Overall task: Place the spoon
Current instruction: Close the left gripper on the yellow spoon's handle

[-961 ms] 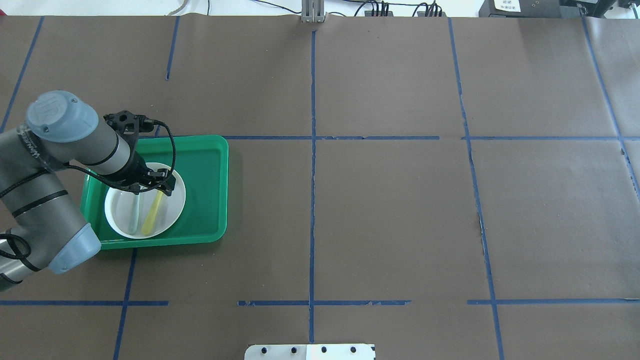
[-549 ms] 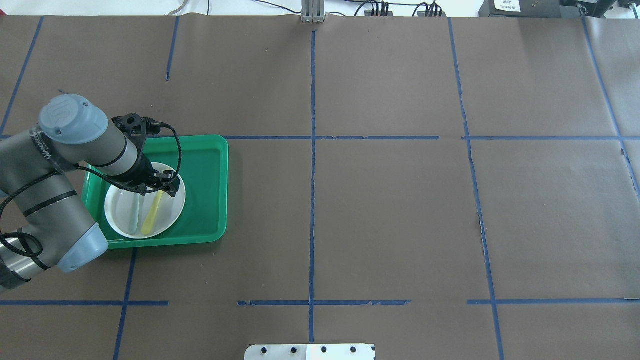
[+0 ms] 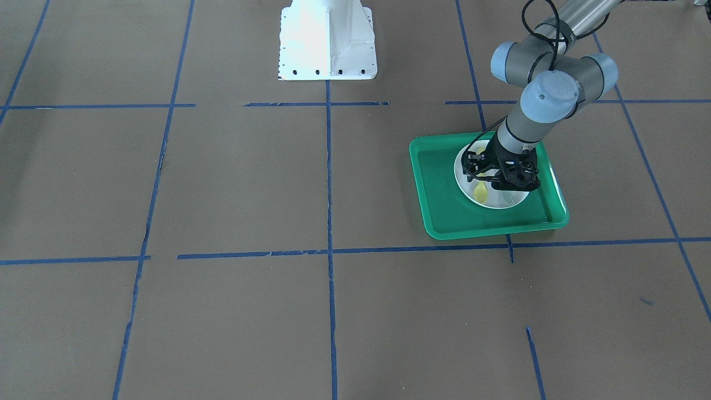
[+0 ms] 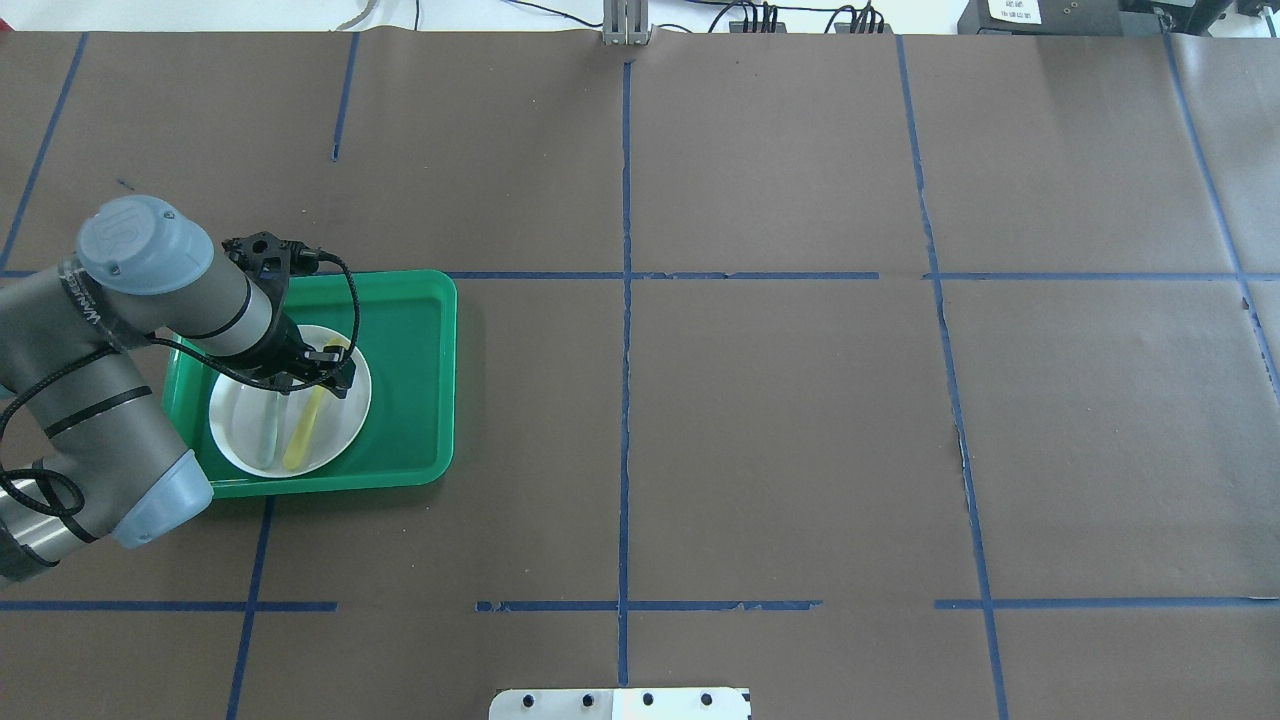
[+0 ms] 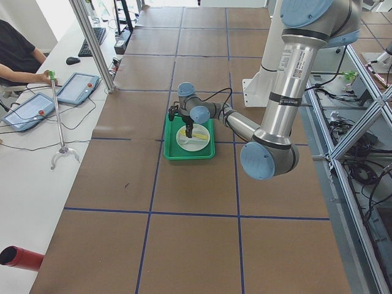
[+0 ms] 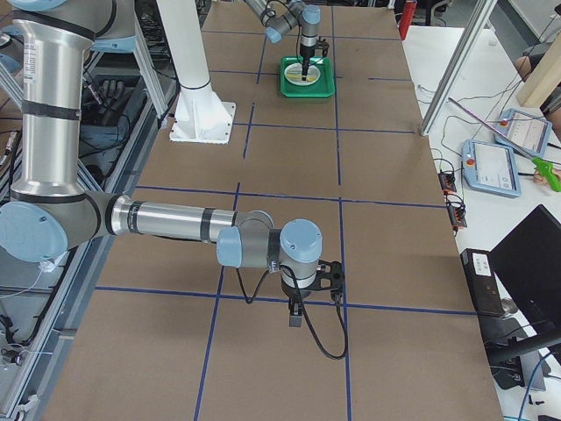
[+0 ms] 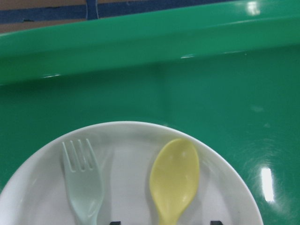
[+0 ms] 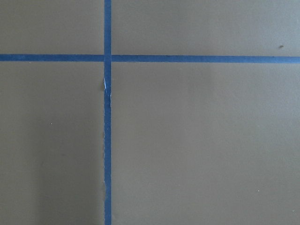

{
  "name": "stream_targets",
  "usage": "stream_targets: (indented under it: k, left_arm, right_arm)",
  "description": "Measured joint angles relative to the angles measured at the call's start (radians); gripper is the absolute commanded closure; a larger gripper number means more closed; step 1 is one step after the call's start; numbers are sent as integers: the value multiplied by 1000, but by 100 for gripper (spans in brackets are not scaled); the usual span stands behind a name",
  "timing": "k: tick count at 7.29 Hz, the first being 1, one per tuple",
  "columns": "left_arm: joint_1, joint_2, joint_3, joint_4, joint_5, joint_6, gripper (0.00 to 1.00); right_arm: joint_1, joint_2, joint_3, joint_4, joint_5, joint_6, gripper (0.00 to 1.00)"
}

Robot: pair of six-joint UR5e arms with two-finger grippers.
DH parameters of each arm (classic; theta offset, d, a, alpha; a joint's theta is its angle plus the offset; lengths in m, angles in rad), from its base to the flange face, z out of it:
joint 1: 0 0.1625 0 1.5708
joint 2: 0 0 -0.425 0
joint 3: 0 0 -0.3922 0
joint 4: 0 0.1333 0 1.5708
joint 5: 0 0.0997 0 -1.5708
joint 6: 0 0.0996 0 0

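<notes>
Next, the left gripper grabs the yellow spoon point(image 7: 174, 171) by its slender handle point(image 7: 167, 219). Then I place the spoon.
The yellow spoon point(image 4: 303, 430) lies on a white plate point(image 4: 235, 425) inside a green tray point(image 4: 410, 400), next to a pale grey-green fork point(image 4: 268, 430). My left gripper point(image 4: 325, 375) hangs low over the plate, open, with one fingertip on each side of the spoon's handle. The left wrist view shows the spoon's bowl point(image 7: 174, 180) and the fork point(image 7: 83, 183) side by side on the plate point(image 7: 131, 136). The front view shows the left gripper point(image 3: 502, 180) above the spoon point(image 3: 480, 190). My right gripper point(image 6: 298, 307) shows only in the right side view; I cannot tell its state.
The tray point(image 3: 444, 189) sits at the table's left, its far rim point(image 7: 187, 42) on a blue tape line. The right wrist view shows only brown table cover with blue tape point(image 8: 108, 140). The robot's white base point(image 3: 326, 39) stands at mid-table.
My left gripper has settled slightly lower over the plate. The spoon and fork have not moved.
</notes>
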Motion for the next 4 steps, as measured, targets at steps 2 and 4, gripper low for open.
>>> stream_targets:
  k: [2, 4]
  left_arm:
    - [2, 1, 1, 0, 0, 0, 29]
    - [7, 1, 2, 0, 0, -1, 29]
  right_arm:
    - [0, 0, 0, 0, 0, 0, 0]
    - [0, 0, 0, 0, 0, 0, 0]
